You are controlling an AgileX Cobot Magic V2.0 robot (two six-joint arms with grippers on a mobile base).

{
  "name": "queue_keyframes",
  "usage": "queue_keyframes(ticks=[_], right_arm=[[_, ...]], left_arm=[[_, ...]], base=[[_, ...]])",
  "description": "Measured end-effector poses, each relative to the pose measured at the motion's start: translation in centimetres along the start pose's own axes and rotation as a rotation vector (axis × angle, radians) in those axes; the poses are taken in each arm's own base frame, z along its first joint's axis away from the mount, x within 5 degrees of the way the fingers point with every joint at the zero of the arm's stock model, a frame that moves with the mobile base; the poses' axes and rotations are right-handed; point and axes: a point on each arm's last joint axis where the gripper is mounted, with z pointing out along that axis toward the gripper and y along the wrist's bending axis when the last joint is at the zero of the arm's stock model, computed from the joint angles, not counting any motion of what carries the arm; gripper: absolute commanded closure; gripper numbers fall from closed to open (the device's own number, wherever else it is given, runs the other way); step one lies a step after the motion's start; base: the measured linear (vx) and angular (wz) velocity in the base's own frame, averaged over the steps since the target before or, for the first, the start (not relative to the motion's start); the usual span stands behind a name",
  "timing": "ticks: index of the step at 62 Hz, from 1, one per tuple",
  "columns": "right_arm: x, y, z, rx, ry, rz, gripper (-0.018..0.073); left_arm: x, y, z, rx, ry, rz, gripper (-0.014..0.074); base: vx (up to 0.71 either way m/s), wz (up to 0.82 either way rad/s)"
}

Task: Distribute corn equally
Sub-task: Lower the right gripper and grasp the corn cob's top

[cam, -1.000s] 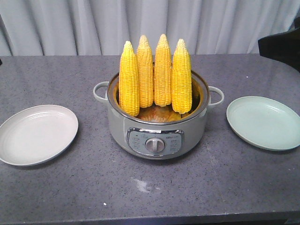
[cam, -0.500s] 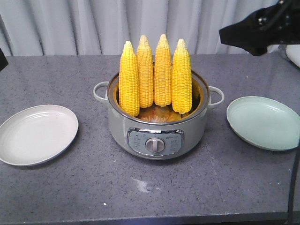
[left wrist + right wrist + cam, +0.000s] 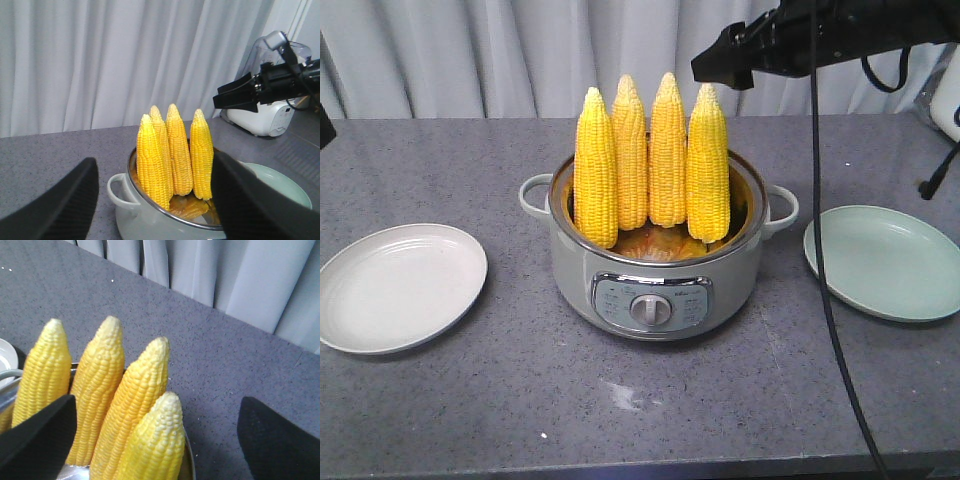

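The corn needs to be shared out equally between the two plates (image 3: pixel 882 263). My right gripper needs to grip the rightmost cob by its upper tip (image 3: pixel 708 108) next.
Several yellow corn cobs (image 3: pixel 650 160) stand upright, tips up, in a grey cooking pot (image 3: pixel 655 290) at the table's middle. My right gripper (image 3: pixel 712 66) hovers just above the rightmost cob (image 3: pixel 707 165). In the right wrist view it (image 3: pixel 157 405) is open, its black fingers (image 3: pixel 40 435) wide on either side of the nearest cob tip (image 3: pixel 160 440) and touching nothing. My left gripper (image 3: pixel 152 165) is open and empty, held back from the pot (image 3: pixel 150 215) with the cobs (image 3: pixel 172 150) framed between its fingers.
A white plate (image 3: pixel 400 287) lies left of the pot and a pale green plate (image 3: pixel 885 260) lies right of it. A black cable (image 3: pixel 825 280) hangs from the right arm across the table's right side. A white appliance (image 3: pixel 270 115) stands behind.
The right arm has swung in from the right edge and now hangs over the rightmost cob. Corn, pot and plates have not moved.
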Motion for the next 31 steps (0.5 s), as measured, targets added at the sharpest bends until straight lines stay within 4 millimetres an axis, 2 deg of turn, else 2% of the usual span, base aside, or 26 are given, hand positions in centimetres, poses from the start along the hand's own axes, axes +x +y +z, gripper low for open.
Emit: queue_keyframes(ticks=[10, 20, 26, 31], right_arm=[[1.3, -0.5, 2.6, -0.018, 0.047, 0.022, -0.0047], [2.4, -1.0, 4.3, -0.026, 0.081, 0.039, -0.0032], [3.0, -1.4, 5.1, -0.028, 0.100, 0.049, 0.0002], [3.4, -1.5, 5.5, -0.036, 0.118, 0.061, 0.0069]], left_arm=[[0.0, 0.0, 0.0, -0.001, 0.000, 0.000, 0.0122], [0.0, 0.0, 0.0, -0.003, -0.002, 0.000, 0.0122], [0.0, 0.0, 0.0, -0.003, -0.002, 0.000, 0.0122], [0.0, 0.0, 0.0, -0.003, -0.002, 0.000, 0.0122]], base=[[0.00, 0.00], [0.00, 0.00], [0.00, 0.00], [0.00, 0.00]])
